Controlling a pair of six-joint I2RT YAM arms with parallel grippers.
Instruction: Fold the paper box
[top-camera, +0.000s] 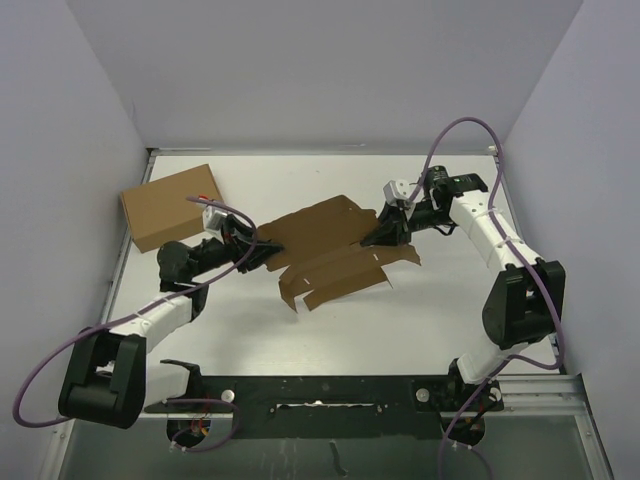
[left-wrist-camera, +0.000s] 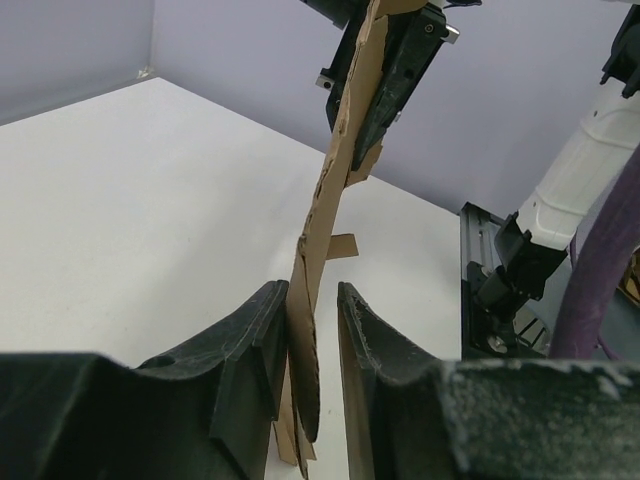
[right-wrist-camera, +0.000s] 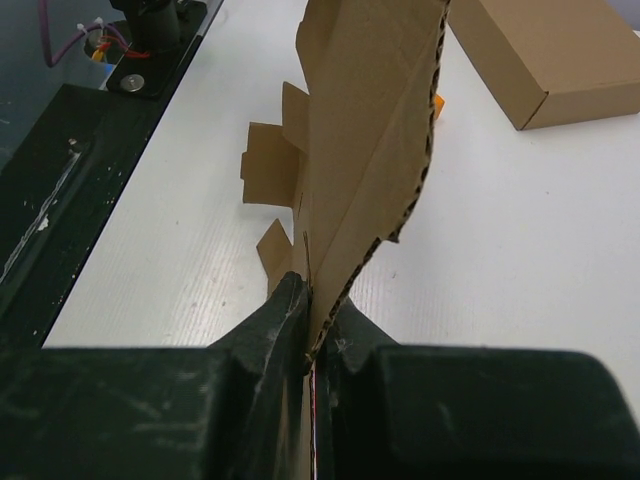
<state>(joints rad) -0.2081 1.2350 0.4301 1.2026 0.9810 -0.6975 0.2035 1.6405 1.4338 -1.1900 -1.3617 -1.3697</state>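
Observation:
The paper box's flaps need to stay free to fold, so my left gripper should next grab the box by the edge opposite my right gripper.
The paper box is a flat brown die-cut sheet with flaps and tabs, held across the middle of the table between the two arms. My right gripper is shut on its right edge; the right wrist view shows the cardboard pinched tight in that gripper. My left gripper is at the sheet's left edge. In the left wrist view the sheet stands edge-on inside that gripper. It rests against the left finger, with a clear gap to the right finger, so the gripper is open.
A larger plain brown cardboard box lies at the back left, also visible as a closed box in the right wrist view. A tiny orange bit peeks out behind the sheet. A black mounting rail runs along the near edge.

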